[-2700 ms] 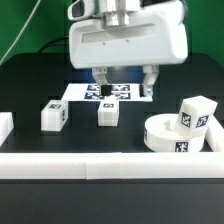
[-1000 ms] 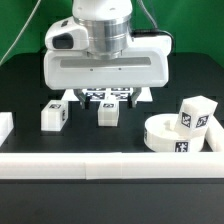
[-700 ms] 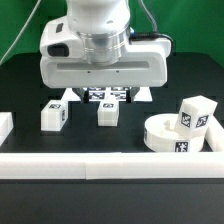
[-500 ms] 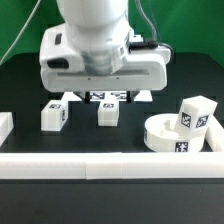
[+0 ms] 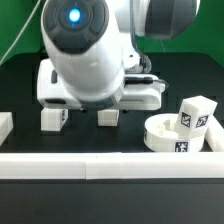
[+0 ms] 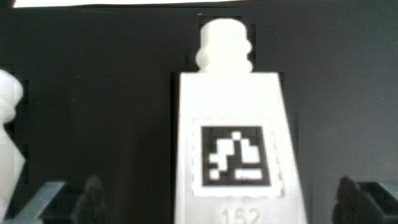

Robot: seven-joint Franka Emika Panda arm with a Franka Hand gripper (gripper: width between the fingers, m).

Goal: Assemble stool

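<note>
I need to grab the white leg by its numbered square end [image 5: 108, 121] with my gripper, so that the leg's peg stays free to go into the round seat [image 5: 170, 137].
The round white seat [image 5: 170, 137] lies at the exterior view's right, with one tagged white leg [image 5: 196, 113] standing at its far edge. Two more legs [image 5: 51, 118] [image 5: 108, 117] lie on the black table, partly covered by the arm's white hand [image 5: 98, 88], which hangs low over them. In the wrist view a white leg [image 6: 237, 130] with a black-and-white tag and a peg at its far end lies between the fingers [image 6: 63, 200]. My gripper [image 6: 214, 205] is open and straddles this leg without touching it.
A long white rail [image 5: 110, 165] runs along the front of the table. A white block [image 5: 5, 126] sits at the exterior view's left edge. Another white piece [image 6: 9, 120] shows at the wrist view's edge beside the leg.
The arm has swung down and forward over the two legs, now covering the marker board. The jaws have stayed open. No part has moved.
</note>
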